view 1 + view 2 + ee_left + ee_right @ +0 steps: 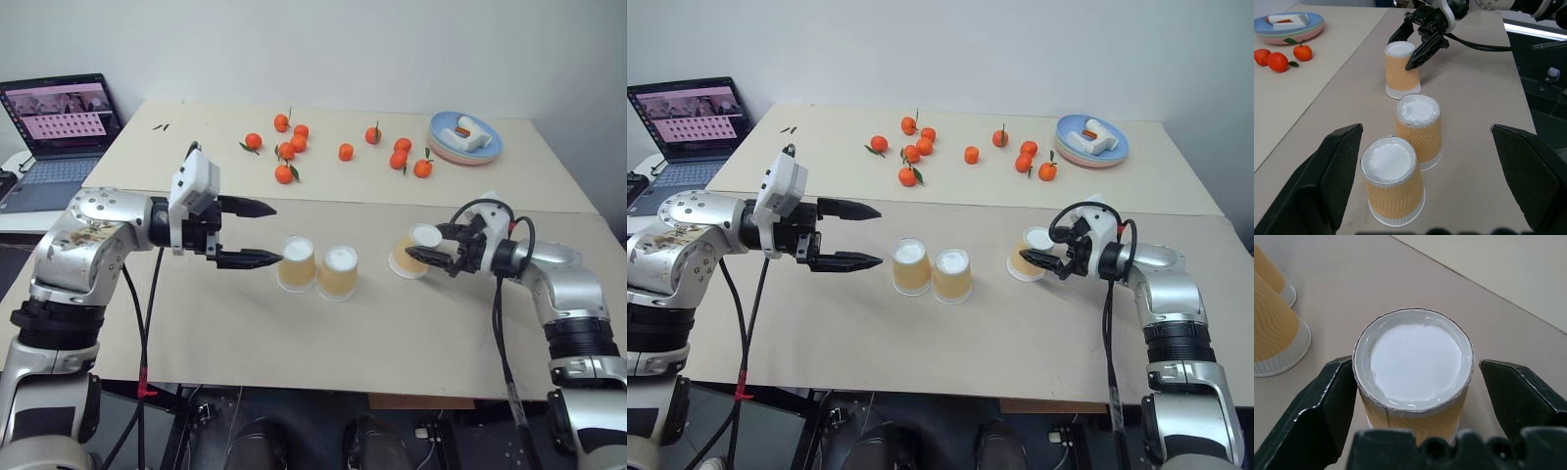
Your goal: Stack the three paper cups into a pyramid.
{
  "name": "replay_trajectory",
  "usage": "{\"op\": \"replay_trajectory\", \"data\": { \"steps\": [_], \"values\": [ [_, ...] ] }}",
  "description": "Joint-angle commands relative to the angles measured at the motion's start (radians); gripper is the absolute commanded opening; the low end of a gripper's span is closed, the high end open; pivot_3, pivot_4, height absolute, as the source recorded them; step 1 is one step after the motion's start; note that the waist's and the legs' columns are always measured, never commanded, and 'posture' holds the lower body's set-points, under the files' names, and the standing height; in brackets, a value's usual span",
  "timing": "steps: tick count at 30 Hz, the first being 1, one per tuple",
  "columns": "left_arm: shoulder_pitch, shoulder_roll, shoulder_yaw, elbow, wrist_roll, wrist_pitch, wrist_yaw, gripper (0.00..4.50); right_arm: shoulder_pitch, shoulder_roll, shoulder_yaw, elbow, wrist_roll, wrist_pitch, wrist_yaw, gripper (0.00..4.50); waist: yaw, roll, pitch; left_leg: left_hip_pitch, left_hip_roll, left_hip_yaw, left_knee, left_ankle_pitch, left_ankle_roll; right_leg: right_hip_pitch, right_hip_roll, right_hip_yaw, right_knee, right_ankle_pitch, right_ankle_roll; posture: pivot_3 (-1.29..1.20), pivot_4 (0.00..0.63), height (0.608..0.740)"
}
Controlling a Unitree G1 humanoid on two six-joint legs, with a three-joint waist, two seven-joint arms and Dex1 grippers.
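The third cup has my fingers on either side, past its white top [1415,362]. My right gripper should close on it now. Closing now would catch the cup.
Three tan paper cups stand upside down on the near table. Two of them [296,263] [339,271] sit side by side in the middle. My left gripper [278,232] hovers open just left of that pair, pointing at it, with the nearest cup [1393,183] ahead between its fingers [1327,171]. The third cup [405,262] stands apart to the right. My right gripper [427,245] is open around it, one finger [1327,401] close against its side and the other [1518,391] a gap away.
Several small tangerines [290,152] lie scattered on the far table. A blue plate [490,149] with white items sits at the back right. An open laptop [59,122] stands at the far left. A seam [392,203] runs between the two tables.
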Motion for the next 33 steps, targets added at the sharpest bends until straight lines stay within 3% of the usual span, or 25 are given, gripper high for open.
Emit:
{"op": "replay_trajectory", "data": {
  "steps": [1, 7, 8, 17, 21, 25, 29, 33],
  "values": [
    [-0.018, 0.003, 0.010, -0.009, 0.008, -0.028, -0.005, 4.48, -0.025, -0.003, -0.022, -0.008, 0.004, -0.029, 0.005, 4.50, 0.000, 0.000, 0.000, 0.000, 0.000, 0.000, 0.000, 0.000, 0.000, 0.000, 0.000, 0.000, 0.000, 0.000, 0.000, 0.00, 0.150, 0.686],
    [-0.008, -0.002, 0.006, -0.008, 0.018, -0.036, -0.009, 4.50, -0.031, 0.003, -0.022, -0.015, 0.004, -0.030, 0.002, 2.74, -0.001, 0.000, 0.000, 0.000, 0.000, 0.000, 0.000, 0.000, 0.000, 0.000, 0.000, 0.000, 0.000, 0.000, 0.000, 0.00, 0.150, 0.686],
    [-0.006, -0.004, 0.005, -0.010, 0.019, -0.036, -0.009, 4.50, -0.034, 0.005, -0.024, -0.017, 0.007, -0.028, 0.001, 2.62, -0.001, 0.000, 0.000, 0.000, 0.000, 0.000, 0.000, 0.000, 0.000, 0.000, 0.000, 0.000, 0.000, 0.000, 0.000, 0.00, 0.150, 0.686],
    [0.001, -0.006, 0.003, -0.009, 0.025, -0.041, -0.011, 4.50, -0.086, -0.013, -0.025, -0.123, 0.037, 0.030, 0.025, 2.60, -0.001, 0.000, 0.000, 0.000, 0.000, 0.000, 0.000, 0.000, 0.000, 0.000, 0.000, 0.000, 0.000, 0.000, 0.000, 0.00, 0.150, 0.686],
    [0.004, -0.007, -0.006, -0.005, 0.032, -0.045, -0.015, 4.50, -0.248, -0.055, -0.005, -0.217, 0.114, 0.179, 0.134, 2.60, -0.006, 0.004, 0.003, 0.000, 0.000, 0.001, 0.000, 0.000, 0.000, -0.001, 0.000, 0.002, 0.001, 0.000, 0.000, 0.00, 0.150, 0.686],
    [-0.003, -0.018, -0.018, 0.008, 0.039, -0.049, -0.020, 4.50, -0.442, -0.053, 0.062, -0.187, 0.144, 0.308, 0.228, 2.60, -0.010, 0.005, 0.003, 0.000, 0.002, 0.000, 0.000, 0.000, 0.000, -0.001, 0.002, 0.001, 0.001, 0.000, -0.001, 0.00, 0.150, 0.686],
    [-0.004, -0.029, -0.032, 0.011, 0.043, -0.053, -0.025, 4.50, -0.617, 0.004, 0.156, -0.175, 0.174, 0.434, 0.318, 2.60, -0.013, 0.005, 0.003, -0.001, 0.001, 0.001, 0.000, 0.000, 0.000, -0.001, 0.002, 0.001, 0.000, 0.000, -0.001, 0.00, 0.150, 0.686],
    [-0.006, -0.040, -0.037, 0.004, 0.038, -0.046, -0.025, 4.50, -0.668, 0.062, 0.231, -0.216, 0.184, 0.504, 0.350, 2.60, -0.016, 0.005, 0.003, -0.001, 0.001, 0.001, 0.000, 0.000, 0.000, -0.002, 0.002, 0.001, 0.001, 0.000, -0.001, 0.00, 0.150, 0.686]
  ]
}}
